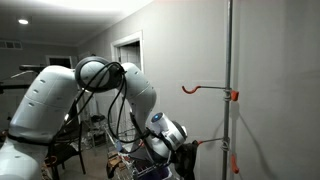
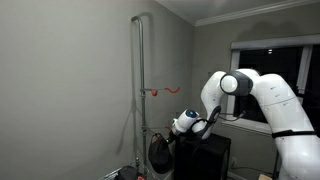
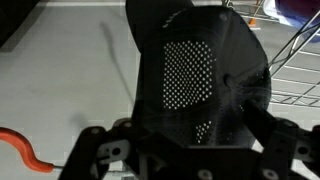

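My fingers are still short of the cap's mesh panel (image 1: 185,157) (image 3: 189,82) ahead of them, so my gripper would miss the cap if it closed now. I should lower my gripper about 3 cm and move it about 3 cm outward first, then close on the cap.
A black cap (image 3: 200,70) with a perforated mesh panel fills the middle of the wrist view. It lies just ahead of the fingers of my gripper (image 3: 192,148), which stand wide apart, open. In both exterior views the cap (image 2: 160,152) hangs low beside a thin metal pole (image 2: 137,80), with my gripper (image 2: 172,138) close to it. In an exterior view my gripper (image 1: 185,152) sits next to the lower orange hook (image 1: 215,142) on the pole (image 1: 229,60). Whether the cap rests on that hook is hidden.
A higher orange hook (image 1: 205,89) sticks out from the pole with nothing on it, seen only in the exterior views (image 2: 160,91). An orange hook (image 3: 20,150) shows at lower left of the wrist view. A wire basket (image 3: 295,60) sits at right. Walls stand close behind.
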You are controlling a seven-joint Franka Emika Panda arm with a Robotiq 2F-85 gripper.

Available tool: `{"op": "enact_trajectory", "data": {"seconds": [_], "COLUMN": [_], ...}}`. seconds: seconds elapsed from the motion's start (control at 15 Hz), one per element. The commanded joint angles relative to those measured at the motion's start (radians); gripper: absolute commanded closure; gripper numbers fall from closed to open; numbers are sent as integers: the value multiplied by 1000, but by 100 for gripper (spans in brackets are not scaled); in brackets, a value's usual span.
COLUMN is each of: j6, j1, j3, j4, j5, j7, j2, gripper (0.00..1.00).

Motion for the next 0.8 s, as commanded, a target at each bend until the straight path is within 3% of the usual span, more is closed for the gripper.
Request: {"op": "enact_trajectory", "data": {"seconds": [0.0,0.07,0.13,0.2,0.73], "j6": [10,9,4,1,16], "j1": [22,25,30,33,33], "j3": [-5,-4,-4,-5,-21], "j4": [104,115,124,130,130], "j5": [-6,-5,-9,-8,-12], "j7": [-6,-4,-8,-6,5], "j2": [78,92,106,118,121], "gripper": [0,0,25,26,80]}}
